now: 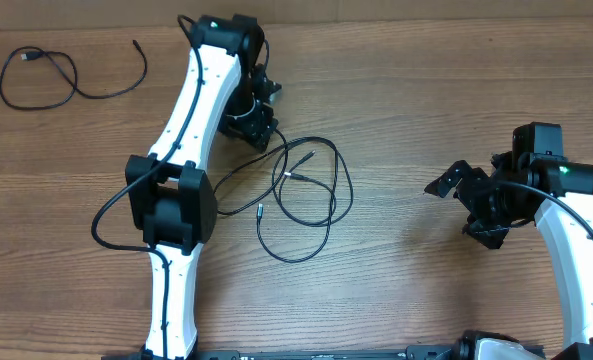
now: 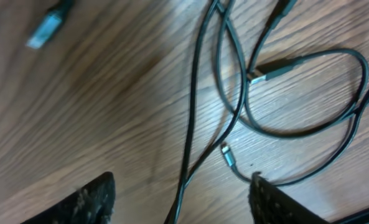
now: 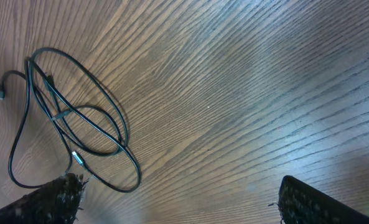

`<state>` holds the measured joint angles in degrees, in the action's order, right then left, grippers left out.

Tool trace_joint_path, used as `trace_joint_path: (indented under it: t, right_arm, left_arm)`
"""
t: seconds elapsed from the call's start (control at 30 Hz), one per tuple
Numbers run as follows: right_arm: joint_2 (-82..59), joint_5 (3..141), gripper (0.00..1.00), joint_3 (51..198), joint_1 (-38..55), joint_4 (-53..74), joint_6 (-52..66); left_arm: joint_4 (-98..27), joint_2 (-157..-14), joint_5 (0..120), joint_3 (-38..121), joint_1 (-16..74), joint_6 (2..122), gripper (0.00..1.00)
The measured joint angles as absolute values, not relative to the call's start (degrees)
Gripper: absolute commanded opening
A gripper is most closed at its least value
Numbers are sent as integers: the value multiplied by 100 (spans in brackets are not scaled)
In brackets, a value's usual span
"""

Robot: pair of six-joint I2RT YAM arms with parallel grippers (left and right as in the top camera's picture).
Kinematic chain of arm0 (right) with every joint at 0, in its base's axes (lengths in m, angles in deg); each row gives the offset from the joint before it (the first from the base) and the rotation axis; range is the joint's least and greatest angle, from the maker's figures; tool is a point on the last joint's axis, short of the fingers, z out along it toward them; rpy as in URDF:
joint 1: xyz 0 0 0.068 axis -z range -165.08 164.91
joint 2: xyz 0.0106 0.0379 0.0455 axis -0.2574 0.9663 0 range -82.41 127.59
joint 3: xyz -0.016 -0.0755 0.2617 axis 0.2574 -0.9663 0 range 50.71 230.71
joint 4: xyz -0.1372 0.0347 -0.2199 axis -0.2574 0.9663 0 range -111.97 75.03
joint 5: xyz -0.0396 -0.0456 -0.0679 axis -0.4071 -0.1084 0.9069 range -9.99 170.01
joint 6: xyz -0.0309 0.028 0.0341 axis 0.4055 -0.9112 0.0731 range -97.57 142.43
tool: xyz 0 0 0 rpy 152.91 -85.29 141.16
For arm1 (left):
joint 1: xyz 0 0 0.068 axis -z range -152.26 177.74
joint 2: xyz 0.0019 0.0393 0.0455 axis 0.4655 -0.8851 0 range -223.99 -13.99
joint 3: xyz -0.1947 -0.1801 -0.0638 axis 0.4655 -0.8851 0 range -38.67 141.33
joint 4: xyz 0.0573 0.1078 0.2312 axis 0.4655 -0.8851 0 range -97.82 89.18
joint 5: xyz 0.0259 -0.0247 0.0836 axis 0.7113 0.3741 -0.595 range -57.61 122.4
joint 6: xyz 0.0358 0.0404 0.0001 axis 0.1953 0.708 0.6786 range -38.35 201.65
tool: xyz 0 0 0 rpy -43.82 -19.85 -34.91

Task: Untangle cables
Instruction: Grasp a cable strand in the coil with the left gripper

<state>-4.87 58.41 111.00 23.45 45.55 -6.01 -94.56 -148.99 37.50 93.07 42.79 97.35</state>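
Observation:
In the left wrist view my left gripper's fingers stop above the cable between them, so lowering comes next and it is too early to close.
Two thin black cables (image 1: 294, 175) lie in overlapping loops at the table's middle, and they also show in the right wrist view (image 3: 78, 118). A third cable (image 1: 36, 57) lies apart at the far left. My left gripper (image 1: 261, 110) hovers just behind the tangle. In the left wrist view the left gripper (image 2: 183, 180) is open, and one cable strand (image 2: 193, 93) runs between its fingers without being pinched. A silver-tipped plug (image 2: 228, 155) lies near the right finger (image 2: 277, 202). My right gripper (image 1: 464, 208) stands open over bare wood to the right of the cables, with nothing between its fingers in the right wrist view (image 3: 179, 183).
A thicker black wire (image 1: 111, 205) loops out from the left arm's elbow. The left arm (image 1: 191, 110) lies diagonally between the lone cable and the tangle. A pale blue plug end (image 2: 47, 28) lies on the wood, blurred.

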Motion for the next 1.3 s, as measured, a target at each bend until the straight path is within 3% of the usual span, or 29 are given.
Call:
trace_joint_path:
  t: [0.13,0.2,0.3,0.53,0.63,0.77,0.9,1.17,1.3]
  right_arm:
    - [-487,5843,100,11100,2345,4553,-601]
    - [-487,5841,100,11100,2347,4555,-601]
    - [-487,5841,100,11100,2345,4564,-603]
    - [-487,5841,100,11100,2347,4584,-599]
    - [-487,5843,100,11100,2345,4604,-601]
    - [-487,5843,100,11100,2345,4606,-601]
    - [-487,5843,100,11100,2345,4608,-601]
    - [-487,5843,100,11100,2345,4612,-599]
    - [-487,5843,100,11100,2345,4619,-601]
  left_arm:
    - [-9285,-14899,3861,8912,4379,9836,68]
    - [-9239,-14901,3892,8695,4460,9842,63]
    - [-9056,-14901,3905,8402,4513,9882,45]
    - [-8931,-14901,3903,8026,4517,9901,49]
    - [-8909,-14901,3872,7970,4517,9901,46]
    - [-8796,-14901,3833,7970,4517,9917,35]
    - [-8776,-14901,3774,7965,4517,9927,4]
    - [-9108,-14904,3704,8063,4517,9945,4]
    - [-9746,-14939,4036,9148,4515,9965,4]
